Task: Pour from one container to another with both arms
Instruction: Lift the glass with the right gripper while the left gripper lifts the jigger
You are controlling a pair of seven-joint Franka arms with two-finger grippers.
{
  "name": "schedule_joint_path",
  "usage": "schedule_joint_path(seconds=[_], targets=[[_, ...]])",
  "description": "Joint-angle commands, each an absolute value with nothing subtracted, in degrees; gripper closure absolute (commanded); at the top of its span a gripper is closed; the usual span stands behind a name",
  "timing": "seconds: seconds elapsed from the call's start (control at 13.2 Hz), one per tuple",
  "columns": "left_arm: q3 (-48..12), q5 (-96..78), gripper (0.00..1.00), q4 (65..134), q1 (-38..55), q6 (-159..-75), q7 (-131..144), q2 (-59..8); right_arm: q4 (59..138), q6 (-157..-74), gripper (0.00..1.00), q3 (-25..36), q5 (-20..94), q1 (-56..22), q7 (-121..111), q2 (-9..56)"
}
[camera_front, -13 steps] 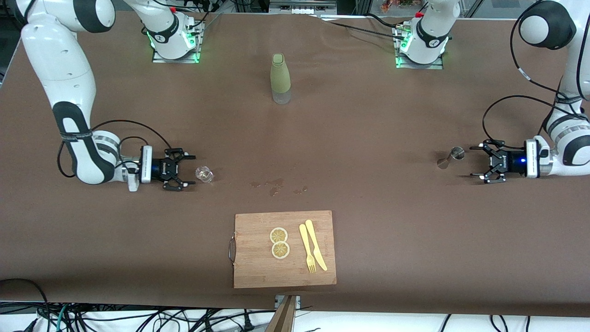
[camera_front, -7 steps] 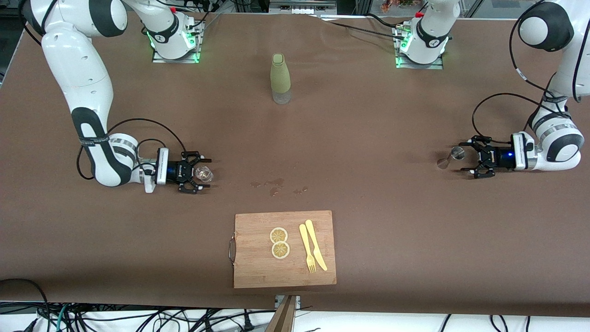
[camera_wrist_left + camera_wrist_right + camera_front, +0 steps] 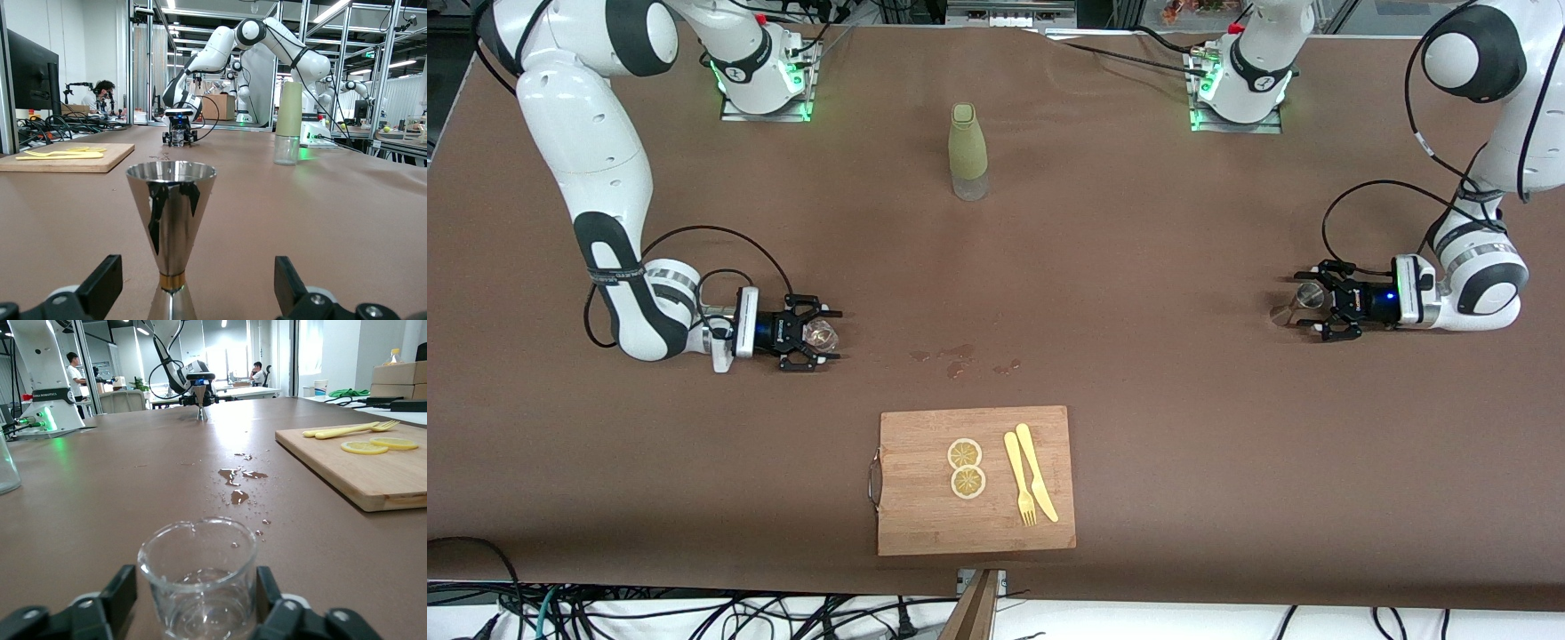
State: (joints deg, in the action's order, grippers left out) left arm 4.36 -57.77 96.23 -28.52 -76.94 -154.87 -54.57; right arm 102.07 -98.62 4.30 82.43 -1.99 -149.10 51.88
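Observation:
My left gripper needs to close on the jigger now, since the fingers reach beside the jigger's middle, below its rim. Closing now would hold it.
A small clear glass beaker stands on the brown table toward the right arm's end. My right gripper lies low around it, open, a finger close on each side. In the right wrist view the beaker nearly fills the gap of the right gripper and holds a little clear liquid. A steel jigger stands toward the left arm's end, between the wide-open fingers of my left gripper. In the left wrist view the jigger stands upright, untouched, in the left gripper.
A green bottle stands between the two arm bases. A wooden cutting board near the front edge carries two lemon slices, a yellow fork and a knife. Spilled drops wet the table between the board and the bottle.
Both arms have slid toward the table's middle. The right gripper has come around the beaker and narrowed; the left gripper has come around the jigger.

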Motion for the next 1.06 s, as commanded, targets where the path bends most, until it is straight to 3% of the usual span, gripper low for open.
schedule_joint_path(seconds=[0.0,0.15,0.3,0.38,0.84,0.91,0.99], targets=[[4.5,-59.4,0.0,97.6,-27.8,-78.5,-159.6,-54.6,100.3,-99.1,0.77,4.4,84.1,-2.5,-149.4,53.4],[4.4,-59.4,0.01,97.6,-27.6,-78.8,-159.6,-54.6,100.2,-98.9,0.85,4.3,84.3,-2.5,-149.4,53.5],[4.4,-59.4,0.19,97.6,-27.4,-78.9,-159.6,-54.6,100.0,-98.7,0.88,4.4,84.3,-2.5,-148.7,53.4],[4.5,-59.4,0.21,97.6,-27.4,-78.9,-159.6,-54.6,99.5,-98.5,0.93,4.3,84.3,-2.5,-148.6,53.4],[4.5,-59.4,0.24,97.5,-27.6,-78.9,-159.0,-54.3,95.9,-98.9,0.99,1.6,85.2,-2.6,-140.9,53.1],[4.5,-59.4,0.3,97.5,-27.6,-78.9,-159.0,-54.2,94.6,-99.1,0.99,0.3,85.4,-3.1,-139.0,53.1],[4.6,-59.4,0.46,97.5,-27.7,-78.9,-159.3,-54.2,93.4,-99.9,0.99,-0.3,85.8,-3.8,-136.9,52.9]])
